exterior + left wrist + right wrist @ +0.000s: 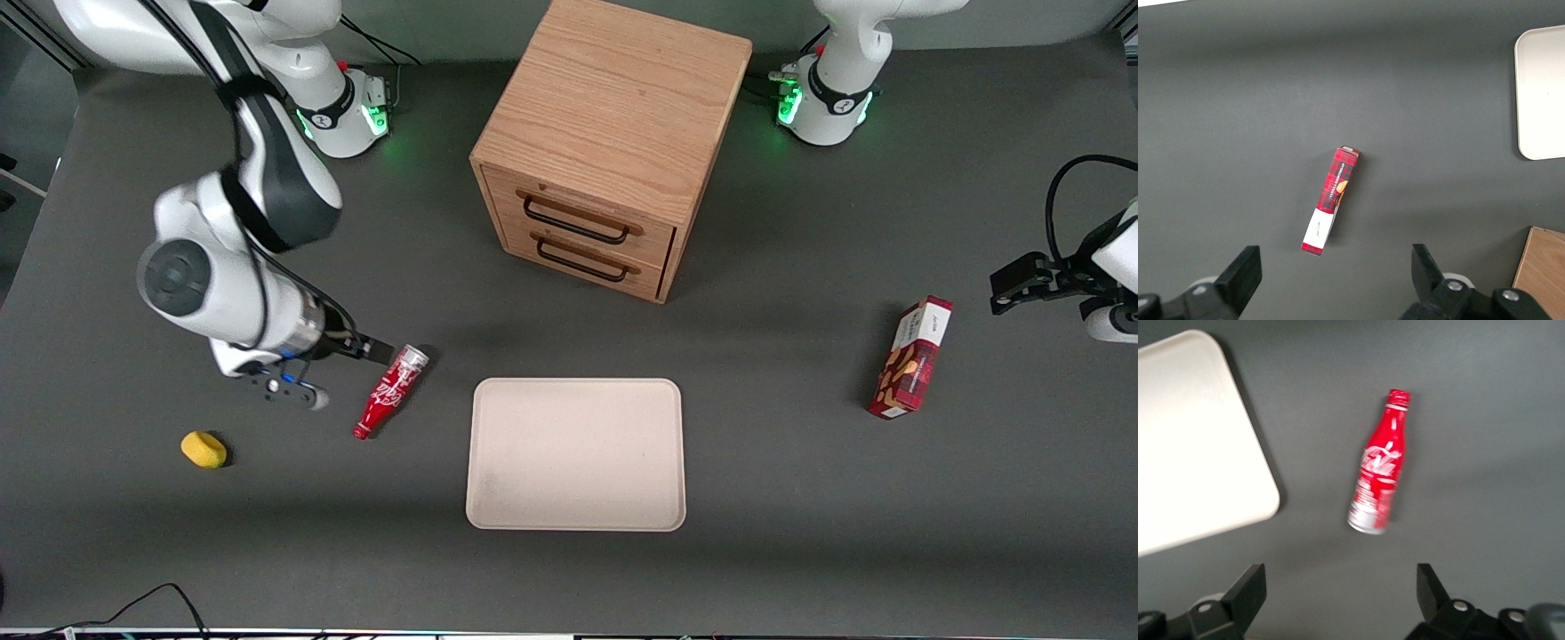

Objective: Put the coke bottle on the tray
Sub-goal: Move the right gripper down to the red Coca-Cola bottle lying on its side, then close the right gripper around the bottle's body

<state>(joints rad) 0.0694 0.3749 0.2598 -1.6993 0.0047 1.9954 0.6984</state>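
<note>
The bottle gets thinner toward its cap, so my gripper should next grab it around its thick body near the middle.
The coke bottle is a slim red bottle with white script. It lies on its side on the dark table, beside the tray toward the working arm's end. Its silver base points away from the front camera and its red cap points toward it. The tray is beige, flat and bare. My right gripper hovers next to the bottle's silver base. In the right wrist view the gripper is open and empty, and the bottle lies apart from the fingers, with the tray's corner beside it.
A wooden two-drawer cabinet stands farther from the front camera than the tray. A yellow lump lies near the bottle, nearer the front camera. A red snack box lies toward the parked arm's end and shows in the left wrist view.
</note>
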